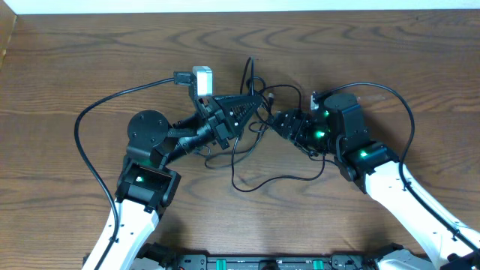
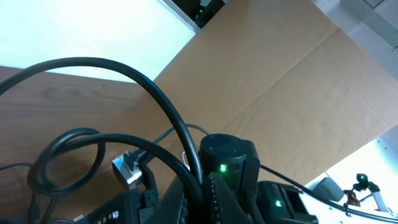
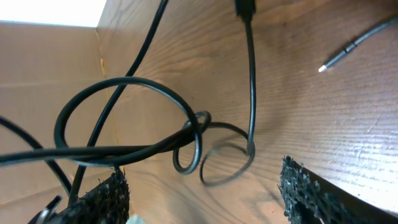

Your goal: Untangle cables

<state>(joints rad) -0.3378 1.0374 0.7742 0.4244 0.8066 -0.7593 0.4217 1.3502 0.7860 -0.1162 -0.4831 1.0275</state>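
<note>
Next, my right gripper grabs the cable by a strand beyond its knotted loops to draw the cables apart, leaving free what my left gripper has.
The cables [image 1: 300, 178] are thin black cords tangled at the table's middle, with one loop trailing toward the front. My left gripper [image 1: 259, 101] points right into the tangle and is shut on a black cable [image 2: 163, 102], which runs out from between its jaws [image 2: 204, 186]. In the left wrist view, the right arm's silver camera [image 2: 127, 169] shows just left of them. My right gripper [image 1: 274, 120] faces it from the right, open, its fingers [image 3: 106, 199] apart and holding nothing [image 3: 202, 199]. Knotted cable loops [image 3: 198, 146] lie just ahead of it. A plug end [image 3: 245, 9] and a thin jack [image 3: 348, 50] lie farther off.
The thick black cord [image 1: 105, 105] of the left wrist's white camera [image 1: 202, 78] arcs over the left side of the table. Another thick cord [image 1: 401, 105] curves behind the right arm. A cardboard wall [image 2: 280, 93] stands beyond the wooden table [image 1: 90, 45].
</note>
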